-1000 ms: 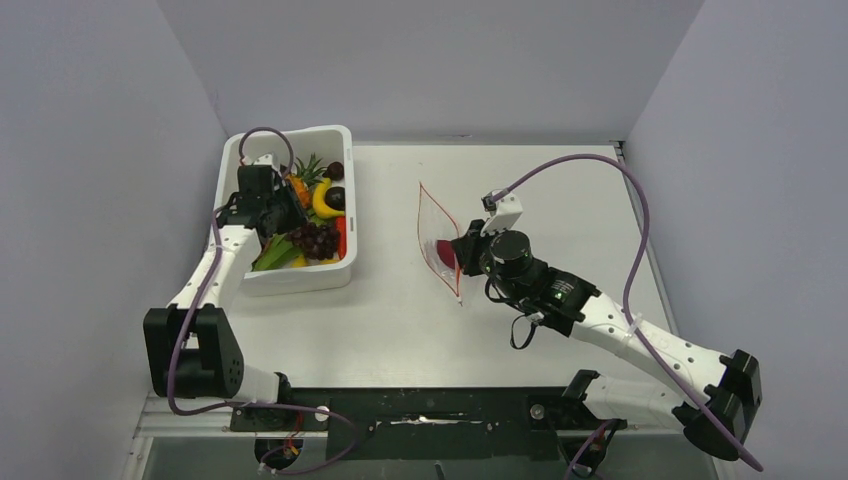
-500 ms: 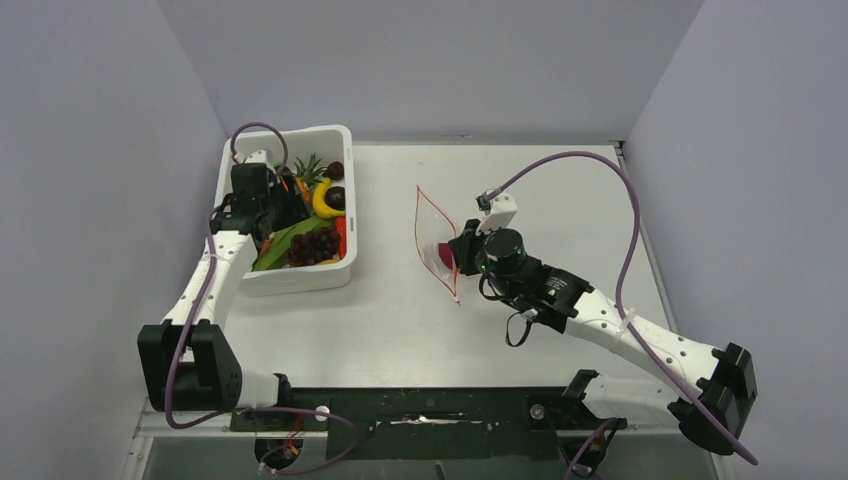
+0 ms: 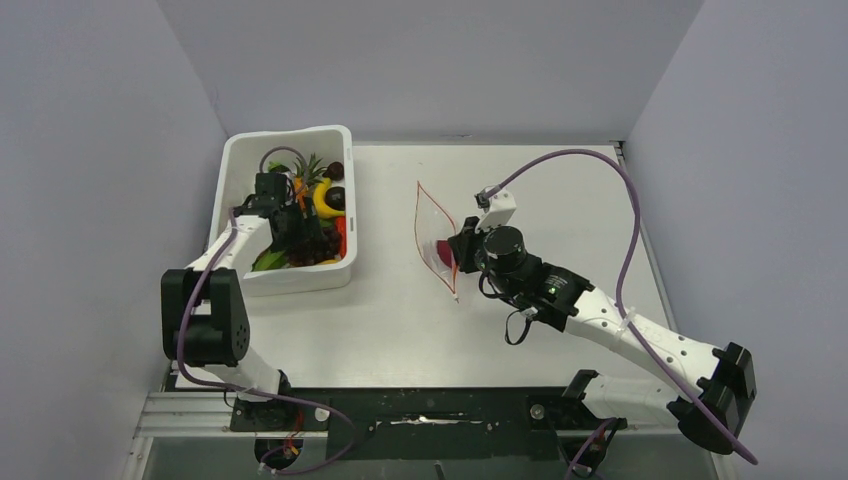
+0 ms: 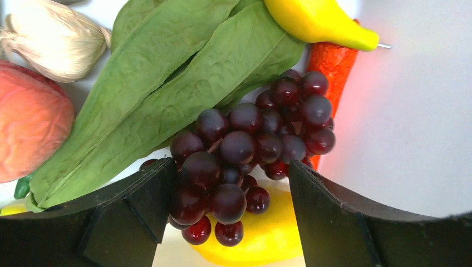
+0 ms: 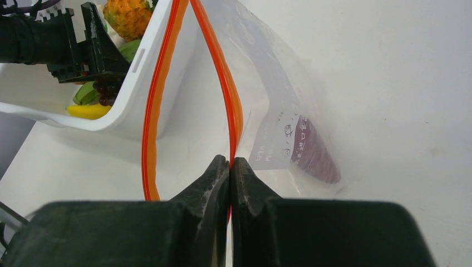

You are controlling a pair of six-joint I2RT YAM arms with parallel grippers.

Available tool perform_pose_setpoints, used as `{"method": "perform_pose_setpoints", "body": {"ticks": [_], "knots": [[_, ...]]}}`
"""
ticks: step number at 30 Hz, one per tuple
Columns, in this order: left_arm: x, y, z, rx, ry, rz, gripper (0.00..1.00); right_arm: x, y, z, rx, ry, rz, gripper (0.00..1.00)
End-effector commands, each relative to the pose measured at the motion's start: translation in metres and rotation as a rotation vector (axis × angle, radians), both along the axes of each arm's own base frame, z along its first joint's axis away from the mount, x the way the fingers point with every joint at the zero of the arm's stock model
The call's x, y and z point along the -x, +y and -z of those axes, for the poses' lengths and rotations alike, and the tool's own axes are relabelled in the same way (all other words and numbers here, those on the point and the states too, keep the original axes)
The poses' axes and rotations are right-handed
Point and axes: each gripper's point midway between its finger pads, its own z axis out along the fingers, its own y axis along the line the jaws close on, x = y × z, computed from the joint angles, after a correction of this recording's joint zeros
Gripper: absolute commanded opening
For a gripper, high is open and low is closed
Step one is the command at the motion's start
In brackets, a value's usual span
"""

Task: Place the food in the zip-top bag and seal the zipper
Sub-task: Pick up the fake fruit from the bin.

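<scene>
My left gripper should pinch the dark purple grapes across the heap (image 3: 318, 249) (image 4: 232, 163) next. This leaves the grapes beyond free to go into the bag's opening.
My left gripper (image 4: 231, 206) is open inside the white tub (image 3: 290, 140), its jaws on either side of the dark purple grapes (image 4: 250, 144). The left pad touches the bunch and the right pad stands apart. Round the grapes lie a yellow banana (image 4: 311, 19), a red chili (image 4: 334, 61), green leaves (image 4: 167, 83) and a red-orange fruit (image 4: 30, 128). My right gripper (image 5: 230, 164) is shut on the zipper (image 5: 222, 83) of the clear zip-top bag (image 3: 437, 240). The bag's mouth gapes toward the tub. A dark purple-red item (image 5: 314, 150) lies inside the bag.
A pale garlic bulb (image 4: 50, 36) and a pineapple (image 5: 128, 16) are also in the tub, and a yellow piece (image 4: 267, 233) lies under the grapes. The tub's tall rim stands between the left gripper and the bag. Grey walls close in the table on three sides.
The left gripper's jaws have spread wide and it has come down over the grapes, its arm swinging in toward the tub. The right gripper has held the bag almost still.
</scene>
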Motion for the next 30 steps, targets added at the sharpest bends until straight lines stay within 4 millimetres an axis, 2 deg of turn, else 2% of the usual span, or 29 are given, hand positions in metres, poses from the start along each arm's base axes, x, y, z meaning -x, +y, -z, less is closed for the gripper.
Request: {"method": "perform_pose_setpoints", "body": {"ticks": [1,4,7,12,16,24,30], "knots": [[-0.002,-0.008,0.013,0.006,0.033,0.050,0.73,-0.011,0.000,-0.031,-0.010,-0.081,0.027,0.00],[-0.002,-0.006,0.024,0.001,0.063,0.044,0.71,-0.013,-0.002,-0.029,0.012,-0.083,0.030,0.00],[-0.004,-0.006,0.026,0.001,0.070,0.032,0.62,-0.015,0.000,-0.030,0.022,-0.083,0.027,0.00],[-0.007,-0.005,0.017,-0.003,0.032,0.022,0.39,-0.017,0.000,-0.028,0.033,-0.071,0.033,0.00],[-0.011,-0.008,-0.005,0.022,-0.027,0.011,0.25,-0.016,-0.002,-0.028,0.032,-0.063,0.043,0.00],[-0.014,-0.008,-0.073,0.049,-0.238,-0.035,0.20,-0.015,-0.008,-0.021,0.048,-0.041,0.068,0.00],[-0.006,-0.007,-0.104,0.057,-0.326,-0.052,0.19,-0.019,-0.006,-0.020,0.057,-0.027,0.086,0.00]]}}
